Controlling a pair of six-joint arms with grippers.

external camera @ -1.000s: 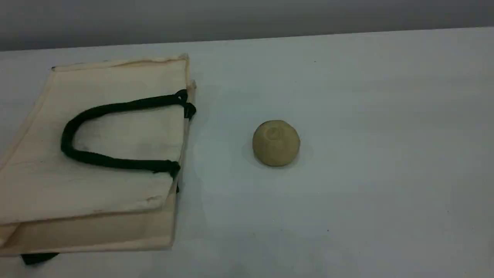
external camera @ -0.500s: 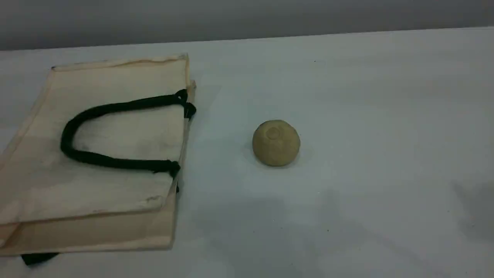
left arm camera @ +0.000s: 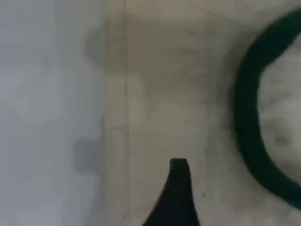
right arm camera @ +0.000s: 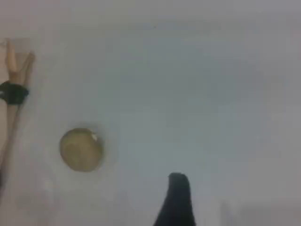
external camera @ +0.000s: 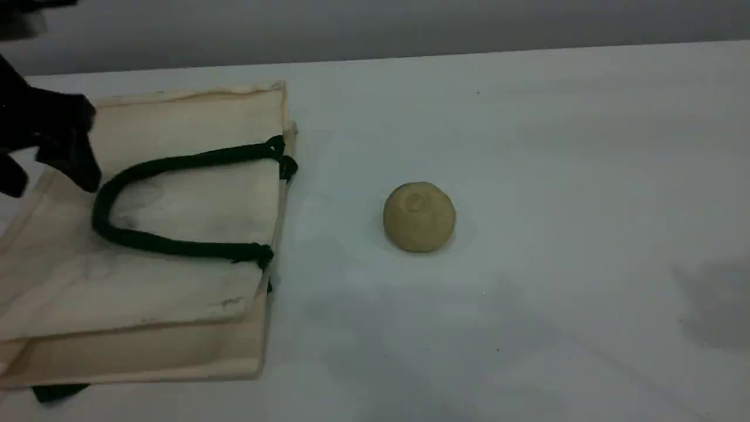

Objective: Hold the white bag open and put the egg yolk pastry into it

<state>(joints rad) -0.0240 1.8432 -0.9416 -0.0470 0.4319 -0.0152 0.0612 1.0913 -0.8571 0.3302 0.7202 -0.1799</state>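
I will next use my left gripper to pinch the bag by the thick rope handle (external camera: 104, 204) looped on top, because the bag's cloth (external camera: 140, 294) lies flat on the tabletop.
The white bag (external camera: 193, 281) lies flat at the table's left, its mouth edge facing right. Its dark rope handle (external camera: 105, 205) is looped on top. The egg yolk pastry (external camera: 419, 217), a small tan ball, sits alone on the table to the right of the bag. My left gripper (external camera: 47, 176) hovers open over the bag's far left part, left of the handle. The left wrist view shows bag cloth (left arm camera: 178, 94), the handle (left arm camera: 247, 122) and one fingertip (left arm camera: 178, 169). From the right wrist I see the pastry (right arm camera: 81, 149) lower left and a bare fingertip (right arm camera: 178, 183) above the table.
The table (external camera: 556, 146) is plain pale grey, with its far edge along the top. A soft shadow (external camera: 715, 305) lies at the right side. A dark tab (external camera: 55, 391) sticks out under the bag's near left corner.
My left gripper has come into the scene view at the top left, over the bag. The shadow at the table's right has spread inward. Bag and pastry have not moved.
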